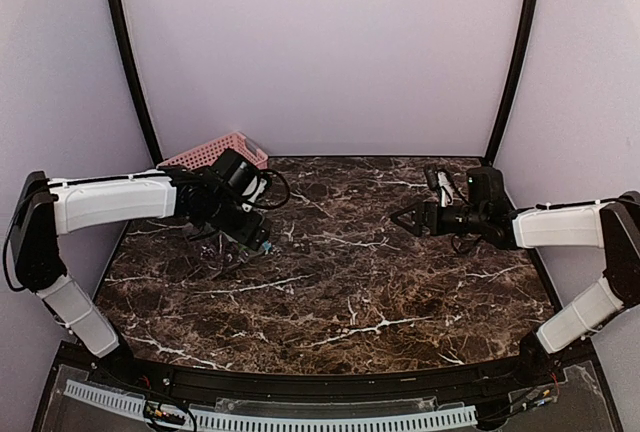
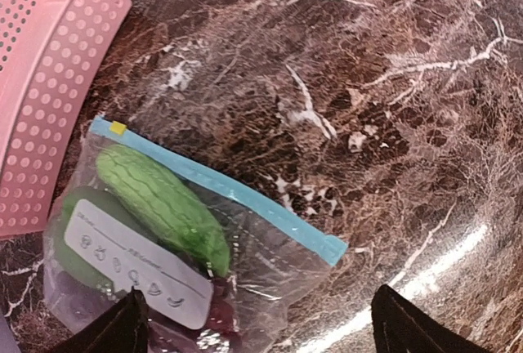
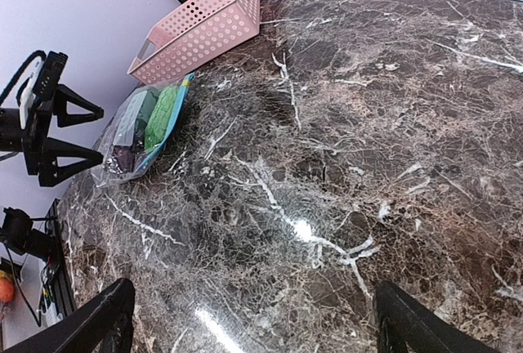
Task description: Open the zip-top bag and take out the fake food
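The left gripper grabs the zip-top bag (image 2: 270, 263) by the teal zip's end (image 2: 328, 247) opposite the yellow slider next, which leaves the slider free for opening.
The zip-top bag (image 2: 270, 263) lies flat on the marble table, its teal zip strip (image 2: 245, 196) looking shut. Inside are a bright green piece (image 2: 163, 206) and dark red-purple grapes (image 2: 219, 308), partly behind a white label. My left gripper (image 2: 261, 332) is open and hovers just above the bag, one finger (image 2: 122, 328) over the bag and the other finger (image 2: 400, 324) over bare table. The right wrist view shows the bag (image 3: 139, 128) with the left gripper (image 3: 82, 132) beside it. My right gripper (image 3: 253, 328) is open and empty, well to the right (image 1: 405, 217).
A pink slotted basket (image 2: 49, 100) stands just behind the bag, at the table's back left corner (image 1: 215, 150). Lilac walls and black poles enclose the table. The dark marble top (image 1: 350, 282) spreads between the two arms.
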Tool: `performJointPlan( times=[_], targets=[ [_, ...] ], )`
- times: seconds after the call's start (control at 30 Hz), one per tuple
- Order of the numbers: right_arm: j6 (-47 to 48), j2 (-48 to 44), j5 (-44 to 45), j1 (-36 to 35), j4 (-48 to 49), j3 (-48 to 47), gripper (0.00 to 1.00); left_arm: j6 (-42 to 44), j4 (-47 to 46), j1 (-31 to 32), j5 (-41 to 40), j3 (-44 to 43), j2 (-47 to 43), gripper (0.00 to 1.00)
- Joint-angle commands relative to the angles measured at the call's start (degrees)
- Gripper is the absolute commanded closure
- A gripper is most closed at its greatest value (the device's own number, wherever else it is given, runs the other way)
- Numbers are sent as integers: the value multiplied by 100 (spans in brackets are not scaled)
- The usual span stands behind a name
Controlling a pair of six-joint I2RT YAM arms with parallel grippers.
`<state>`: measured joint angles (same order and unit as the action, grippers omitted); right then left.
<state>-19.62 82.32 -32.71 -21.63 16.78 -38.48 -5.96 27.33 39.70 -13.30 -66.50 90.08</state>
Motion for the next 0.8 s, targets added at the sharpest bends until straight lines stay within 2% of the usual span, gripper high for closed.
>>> performJointPlan(
  times=[0.0,0.17,0.37,0.53,0.77],
  targets=[
    [-9,-2,45,-21,199,22,1,242,604,371,-212,-421,367,10],
    [37,10,-25,-17,212,38,1,207,802,762,-536,-804,1101,15],
    [87,-52,10,-17,203,102,1,35,1287,837,-1063,-1423,1906,21],
    [125,-102,36,-4,191,149,1,-63,1553,837,-1735,-1687,2262,23],
    [116,-44,-31,-5,233,135,1,-173,1766,837,-2185,-1847,2618,28]
  ],
)
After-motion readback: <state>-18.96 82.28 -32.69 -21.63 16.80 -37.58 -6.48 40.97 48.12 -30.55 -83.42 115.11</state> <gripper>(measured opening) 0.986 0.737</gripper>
